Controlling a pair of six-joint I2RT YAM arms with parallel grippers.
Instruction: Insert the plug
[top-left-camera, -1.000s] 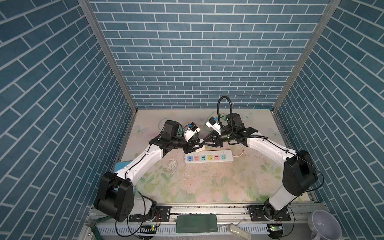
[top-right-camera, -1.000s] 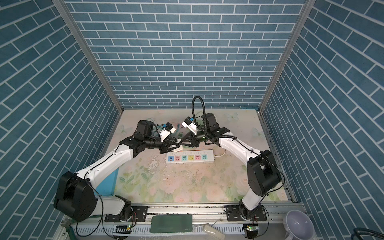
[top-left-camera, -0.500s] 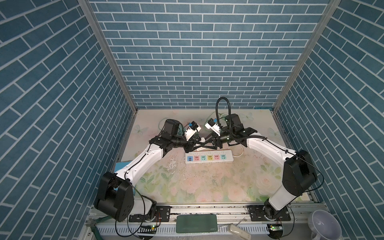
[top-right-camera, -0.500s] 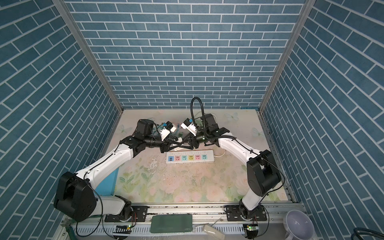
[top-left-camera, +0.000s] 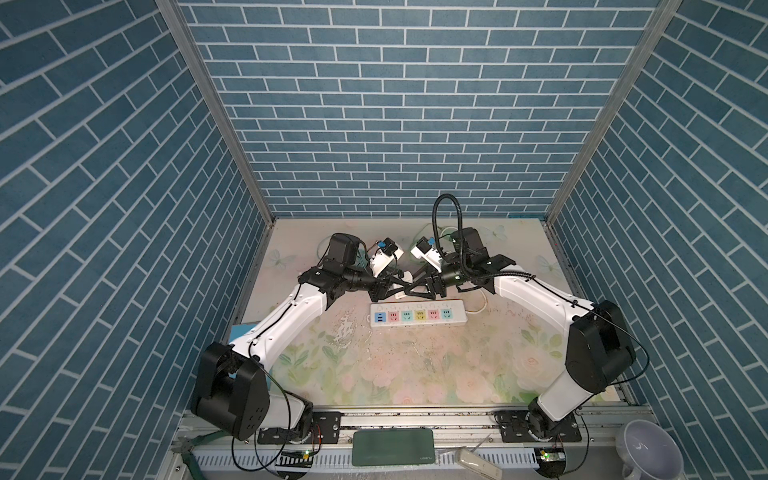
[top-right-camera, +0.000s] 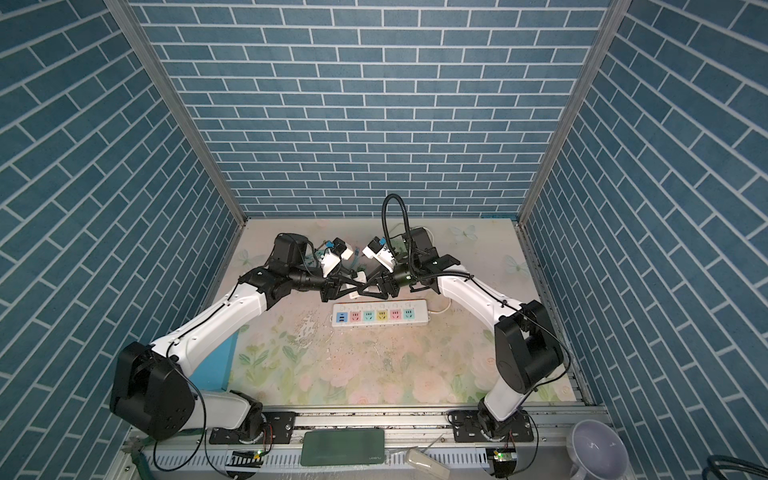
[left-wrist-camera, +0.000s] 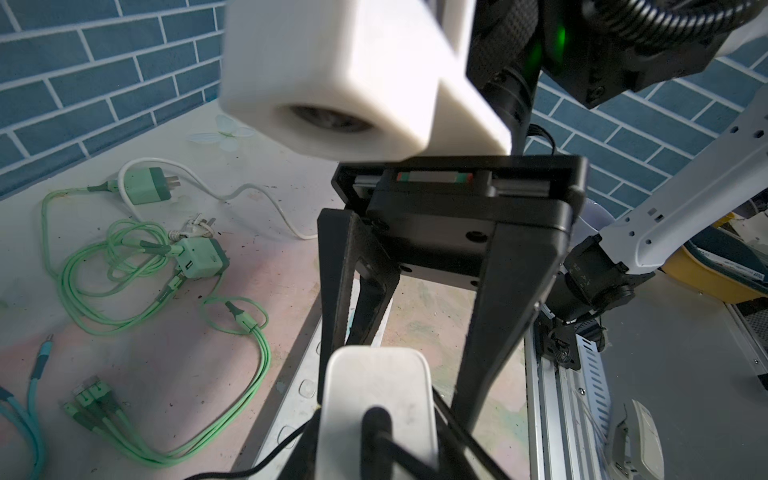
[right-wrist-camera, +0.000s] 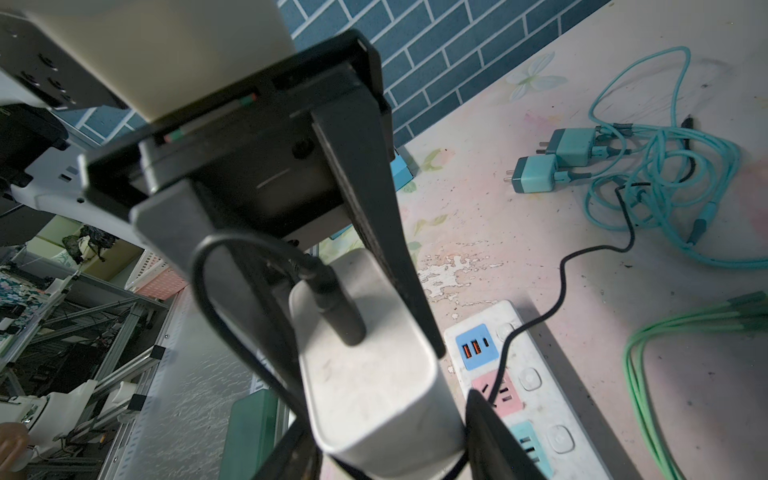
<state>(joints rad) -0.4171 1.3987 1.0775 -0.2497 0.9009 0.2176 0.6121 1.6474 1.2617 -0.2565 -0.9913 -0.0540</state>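
Observation:
I should next grab the white plug with my right gripper by its sides opposite the left gripper, so its back with the cable stays free and I can take the plug over to insert it.
A white plug with a black cable on its back hangs well above the white power strip, over the strip's left end. My left gripper is shut on the plug, one finger running along its side. From the opposite side my right gripper straddles the same plug, open, with a gap beside one finger. In both top views the grippers meet tip to tip, and only a small white part of the plug shows. The strip has several coloured sockets, blue at the left end and pink beside it.
Green cables and a pale green charger lie on the mat behind the strip. Teal chargers with tangled cables lie behind the left arm. The plug's black cable trails across the mat. A green pad and a white cup sit at the front.
My right gripper's jaws have spread wider around the plug. The left gripper's hold is unchanged and both arms have barely shifted.

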